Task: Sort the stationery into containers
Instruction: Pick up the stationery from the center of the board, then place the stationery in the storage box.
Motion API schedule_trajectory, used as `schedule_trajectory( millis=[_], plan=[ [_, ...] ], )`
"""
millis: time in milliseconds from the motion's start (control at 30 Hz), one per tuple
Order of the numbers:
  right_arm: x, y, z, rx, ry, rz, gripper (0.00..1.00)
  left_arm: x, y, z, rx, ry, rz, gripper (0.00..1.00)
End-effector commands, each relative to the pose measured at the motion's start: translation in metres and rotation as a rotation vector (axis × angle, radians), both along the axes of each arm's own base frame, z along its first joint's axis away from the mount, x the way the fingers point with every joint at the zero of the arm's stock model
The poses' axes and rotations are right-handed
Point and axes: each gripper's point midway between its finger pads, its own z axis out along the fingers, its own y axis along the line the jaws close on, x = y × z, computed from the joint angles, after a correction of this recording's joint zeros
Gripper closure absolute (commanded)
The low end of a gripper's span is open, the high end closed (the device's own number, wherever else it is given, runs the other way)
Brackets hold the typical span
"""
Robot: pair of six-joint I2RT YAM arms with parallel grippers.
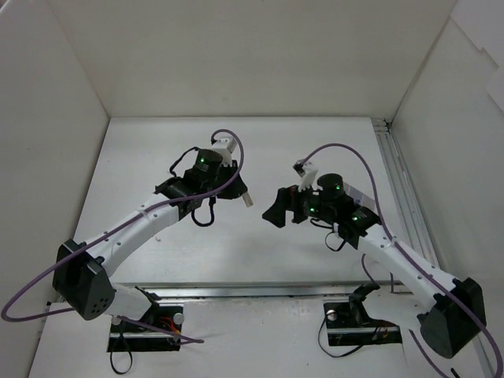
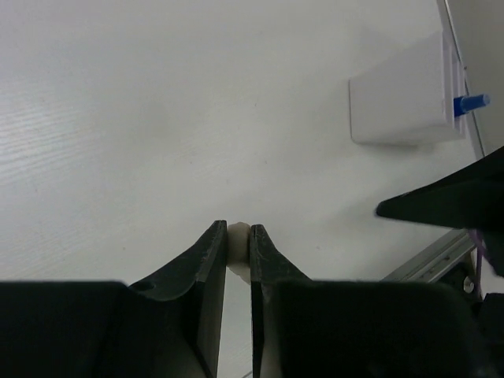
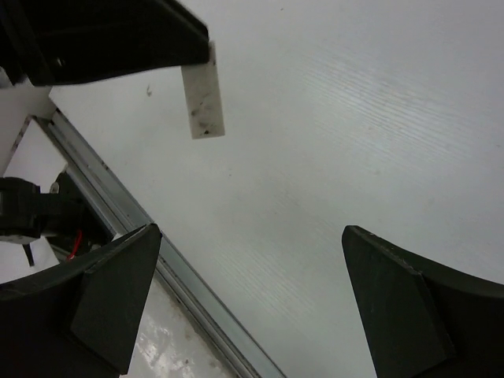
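Note:
The right gripper takes hold of the beige piece (image 1: 247, 198) by the loose end jutting from my left gripper next, to sort it into the white box.
A tiny beige piece (image 2: 238, 233) is pinched between the tips of my left gripper (image 2: 238, 228), which is shut on it. In the top view the piece (image 1: 247, 198) juts from that gripper (image 1: 242, 194) above mid-table. The right wrist view shows it (image 3: 202, 90) hanging from the left fingers (image 3: 118, 35). My right gripper (image 3: 250, 230) stands open and empty over bare table, just right of the left one (image 1: 277, 211). A white box (image 2: 402, 102) sits ahead to the right, a blue cap (image 2: 471, 101) poking out at its right end. The top view partly hides the box.
A metal rail (image 1: 236, 290) runs along the table's near edge, also seen below my right gripper (image 3: 197, 295). Another rail (image 1: 402, 189) lines the right side. White walls (image 1: 236, 55) enclose the table. A right finger (image 2: 457, 197) crosses the left wrist view.

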Motion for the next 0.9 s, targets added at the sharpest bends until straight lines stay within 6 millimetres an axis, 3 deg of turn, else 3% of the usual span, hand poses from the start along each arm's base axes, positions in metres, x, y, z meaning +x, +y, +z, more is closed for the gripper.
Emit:
schedule_trajectory(
  millis=[0,167,433,500,600,633,667,867],
  plan=[
    [0.010,0.048,0.034,0.077,-0.122,0.092,0.02,0.019,0.001,0.056,-0.082,-0.128,0.078,1.00],
    [0.031,0.076,0.032,-0.008,-0.190,0.057,0.02,0.015,-0.002,0.064,-0.099,-0.142,0.060,1.00],
    [0.051,0.095,0.035,-0.086,-0.274,0.005,0.05,0.008,-0.005,0.061,-0.110,-0.132,0.021,1.00],
    [0.053,0.098,0.031,-0.099,-0.269,0.012,0.13,0.004,-0.008,0.060,-0.111,-0.133,0.008,1.00],
    [0.053,0.105,0.032,-0.085,-0.282,0.016,0.33,0.002,-0.007,0.060,-0.112,-0.134,0.006,1.00],
    [0.052,0.108,0.033,-0.074,-0.286,0.017,0.40,0.001,-0.007,0.062,-0.115,-0.138,-0.001,1.00],
    [0.053,0.108,0.034,-0.060,-0.297,0.010,0.54,0.001,-0.008,0.061,-0.116,-0.138,-0.008,1.00],
    [0.052,0.108,0.037,-0.051,-0.298,-0.008,0.96,-0.002,-0.009,0.050,-0.108,-0.114,-0.017,1.00]
  ],
)
